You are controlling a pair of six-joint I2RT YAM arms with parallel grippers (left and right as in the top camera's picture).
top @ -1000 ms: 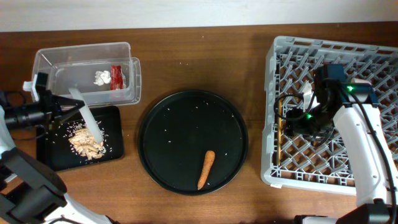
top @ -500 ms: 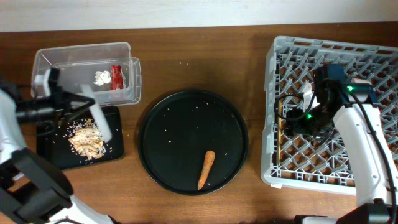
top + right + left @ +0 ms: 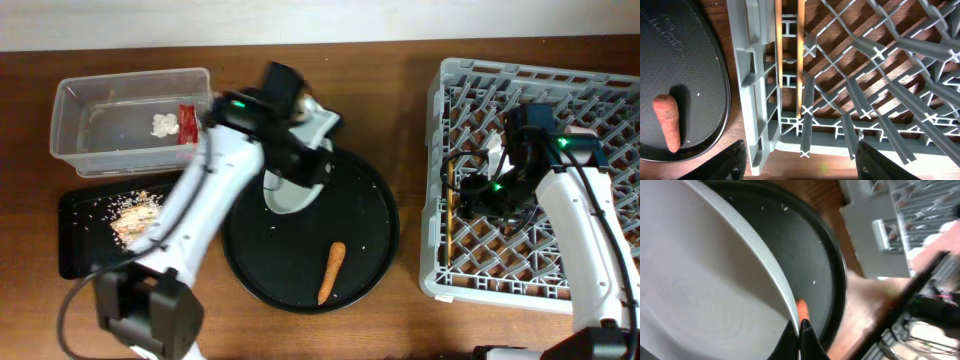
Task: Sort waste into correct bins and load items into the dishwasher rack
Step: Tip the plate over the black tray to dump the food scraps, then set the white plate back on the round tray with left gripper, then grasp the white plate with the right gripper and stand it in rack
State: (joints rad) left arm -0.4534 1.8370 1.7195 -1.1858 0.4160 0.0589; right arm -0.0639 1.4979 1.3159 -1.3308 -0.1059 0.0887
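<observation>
The plate hangs steeply tilted above the round tray and would drop at an angle onto it if I opened now, so my left gripper should keep holding the plate and first move about 9 cm down and about 4 cm to the right, then let go.
My left gripper [image 3: 303,163] is shut on the rim of the pale grey-green plate [image 3: 285,196] and holds it tilted over the big round black tray [image 3: 370,225]. In the left wrist view the fingers [image 3: 799,330] pinch the plate's edge [image 3: 705,280], with the orange carrot [image 3: 803,308] just beyond. The carrot [image 3: 331,272] lies on the round tray. The red wrapper [image 3: 187,122] and white tissue [image 3: 163,124] lie in the clear tub [image 3: 75,95]. Food scraps [image 3: 133,224] lie in the black rectangular tray [image 3: 75,260]. My right gripper [image 3: 802,167] is open over the rack's front left corner [image 3: 755,90], near the wooden stick [image 3: 801,60]. Bowl and cup do not show.
The grey dishwasher rack [image 3: 600,95] fills the right side of the table, with my right arm reaching into it. Bare brown table lies between the round tray and the rack, and along the back edge. The tub and rectangular tray sit at the far left.
My left arm has swung from over the black rectangular tray at the left to over the round tray, carrying the plate. The right arm has not moved.
</observation>
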